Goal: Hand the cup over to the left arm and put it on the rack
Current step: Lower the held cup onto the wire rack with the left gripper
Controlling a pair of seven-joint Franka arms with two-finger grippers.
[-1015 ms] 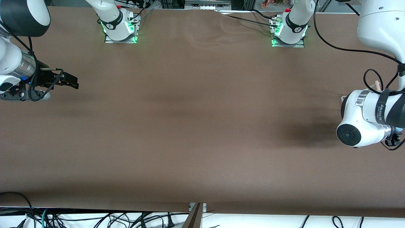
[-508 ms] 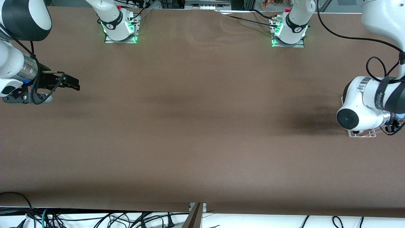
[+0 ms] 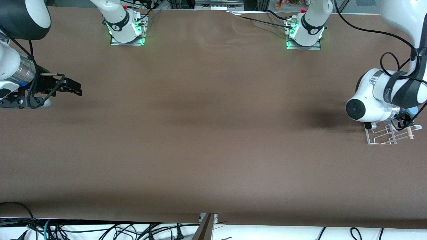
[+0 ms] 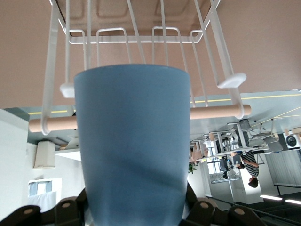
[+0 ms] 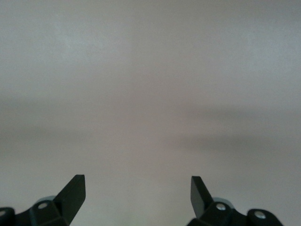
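The left gripper needs to keep holding the cup until the cup is lower, because the cup's rim (image 4: 131,67) is above the white wire rack (image 4: 141,39) in the left wrist view.
My left gripper (image 4: 136,209) is shut on the light-blue cup (image 4: 134,141), which fills the middle of the left wrist view. It holds the cup over the white wire rack (image 4: 141,40) with its wooden dowel (image 4: 218,113). In the front view the left arm's white wrist hides most of the left gripper (image 3: 403,119). Only a sliver of the cup (image 3: 414,110) shows there, above the rack (image 3: 380,137) at the left arm's end of the table. My right gripper (image 3: 74,88) waits open and empty above the table at the right arm's end; its fingertips (image 5: 75,188) stand wide apart.
The brown table (image 3: 206,133) spreads between the two arms. The arm bases (image 3: 126,30) with green lights stand along the edge farthest from the front camera. Cables hang off the table's near edge (image 3: 133,230).
The left arm's wrist has moved away from the front camera with the cup, uncovering the rack's near part and its dowel. The right gripper has barely shifted.
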